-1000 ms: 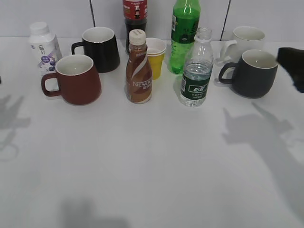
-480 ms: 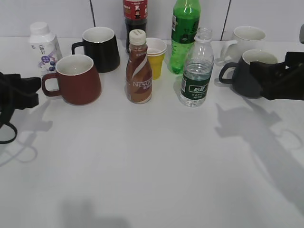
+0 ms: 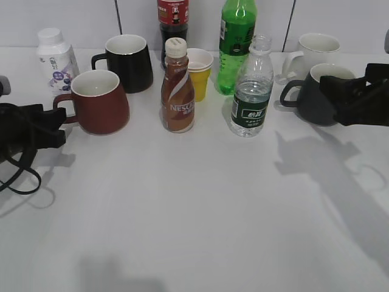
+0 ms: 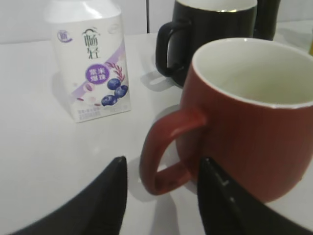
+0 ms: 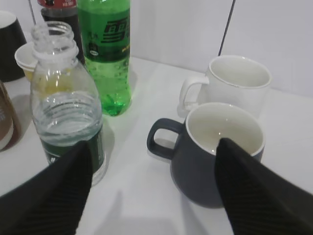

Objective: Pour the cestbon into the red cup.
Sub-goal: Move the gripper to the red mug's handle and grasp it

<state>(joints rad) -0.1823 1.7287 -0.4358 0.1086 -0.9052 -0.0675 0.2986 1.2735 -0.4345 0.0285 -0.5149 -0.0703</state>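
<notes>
The red cup's round body (image 3: 103, 106) is too wide for the fingers, so the robot's left gripper should grab the red cup by its slim loop handle (image 3: 65, 107) next.
The cestbon (image 3: 251, 91) is a clear uncapped bottle with a dark green label, standing upright right of centre; it also shows in the right wrist view (image 5: 64, 103). The red cup (image 3: 97, 101) stands upright at the left with its loop handle toward the left edge; it also shows in the left wrist view (image 4: 249, 112). My left gripper (image 3: 51, 125) (image 4: 161, 169) is open, its fingers either side of the cup's handle without touching. My right gripper (image 3: 331, 97) (image 5: 154, 149) is open and empty, to the right of the cestbon, over a dark grey mug.
A brown Nescafe bottle (image 3: 177, 88), yellow cup (image 3: 199, 73), green soda bottle (image 3: 236, 42) and dark cola bottle (image 3: 172, 18) stand mid-back. A black mug (image 3: 127, 62) and white milk bottle (image 3: 56, 59) are back left. The dark grey mug (image 3: 316, 94) and a white mug (image 3: 315, 50) are at right.
My left gripper has come in from the left edge up to the red cup's handle. My right gripper came in from the right a second ago and has since held still.
</notes>
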